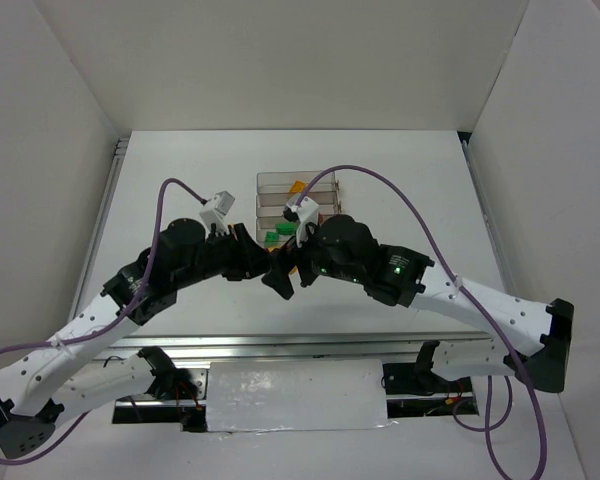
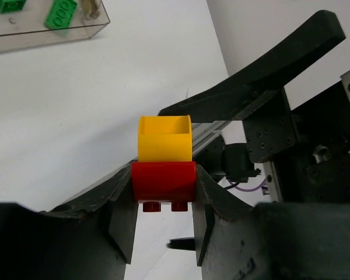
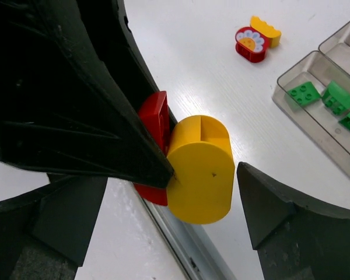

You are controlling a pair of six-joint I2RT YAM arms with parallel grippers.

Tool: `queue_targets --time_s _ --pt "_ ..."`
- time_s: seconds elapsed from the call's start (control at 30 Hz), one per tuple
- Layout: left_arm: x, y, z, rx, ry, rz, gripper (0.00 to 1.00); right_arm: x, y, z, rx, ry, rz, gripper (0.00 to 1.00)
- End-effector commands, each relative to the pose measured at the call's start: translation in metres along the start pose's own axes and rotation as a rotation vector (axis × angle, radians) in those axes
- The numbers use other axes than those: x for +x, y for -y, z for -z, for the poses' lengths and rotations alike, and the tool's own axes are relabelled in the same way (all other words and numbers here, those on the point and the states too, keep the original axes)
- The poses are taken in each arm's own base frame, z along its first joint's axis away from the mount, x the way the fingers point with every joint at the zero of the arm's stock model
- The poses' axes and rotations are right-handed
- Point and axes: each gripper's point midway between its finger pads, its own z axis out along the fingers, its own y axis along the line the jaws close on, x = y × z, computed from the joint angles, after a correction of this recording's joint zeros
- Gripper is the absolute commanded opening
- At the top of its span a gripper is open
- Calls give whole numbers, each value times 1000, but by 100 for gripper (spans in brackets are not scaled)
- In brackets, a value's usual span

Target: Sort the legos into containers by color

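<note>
My right gripper grabs only the yellow brick (image 3: 201, 169) across its sides next, to separate it from the red brick for color sorting.
My left gripper (image 2: 163, 182) is shut on a red brick (image 2: 163, 179) with a yellow brick (image 2: 164, 140) stuck on its far side, held above the table. My right gripper (image 3: 172, 175) is open, its jaws straddling that yellow brick (image 3: 201, 169) without closing on it. The red brick (image 3: 154, 116) shows behind it. In the top view the two grippers (image 1: 263, 268) (image 1: 288, 272) meet in front of the clear containers (image 1: 296, 190). Green bricks (image 3: 304, 93) lie in one trough (image 3: 280, 96). A red flower brick joined to a yellow one (image 3: 255, 39) lies on the table.
The tray's corner with green bricks (image 2: 61, 13) shows at the top left of the left wrist view. A metal rail (image 1: 280, 345) runs along the table's near edge. White walls enclose the table on three sides.
</note>
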Motion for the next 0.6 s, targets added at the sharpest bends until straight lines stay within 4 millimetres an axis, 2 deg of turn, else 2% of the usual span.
queue_targets --time_s 0.0,0.03,0.1,0.13,0.17,0.2,0.3,0.33,0.47,0.5,0.57 --pt "-20 15 14 36 76 -98 0 -36 -4 20 -31 159 -77 100" --pt "-23 18 19 49 92 -124 0 -39 -11 31 -86 164 -85 100" --pt "-25 20 25 68 99 -199 0 -37 -3 42 -122 160 -115 100" --pt "-24 29 31 113 90 -255 0 -37 -6 53 -161 166 -121 100" --pt "-22 34 34 141 82 -284 0 -35 -17 62 -255 146 -137 100" --pt "-20 38 37 167 73 -307 0 -37 -11 68 -268 157 -152 100" --pt "-3 58 51 325 17 -403 0 -39 -23 90 -355 175 -150 100" --pt "5 72 59 426 -10 -448 0 -40 -24 93 -362 177 -148 100" --pt "24 93 84 637 -25 -521 0 -43 -41 100 -463 177 -167 100" --pt "27 94 89 662 -19 -530 0 -47 -51 105 -533 189 -151 100" --pt "29 99 96 698 -18 -541 0 -46 -60 106 -591 186 -172 100"
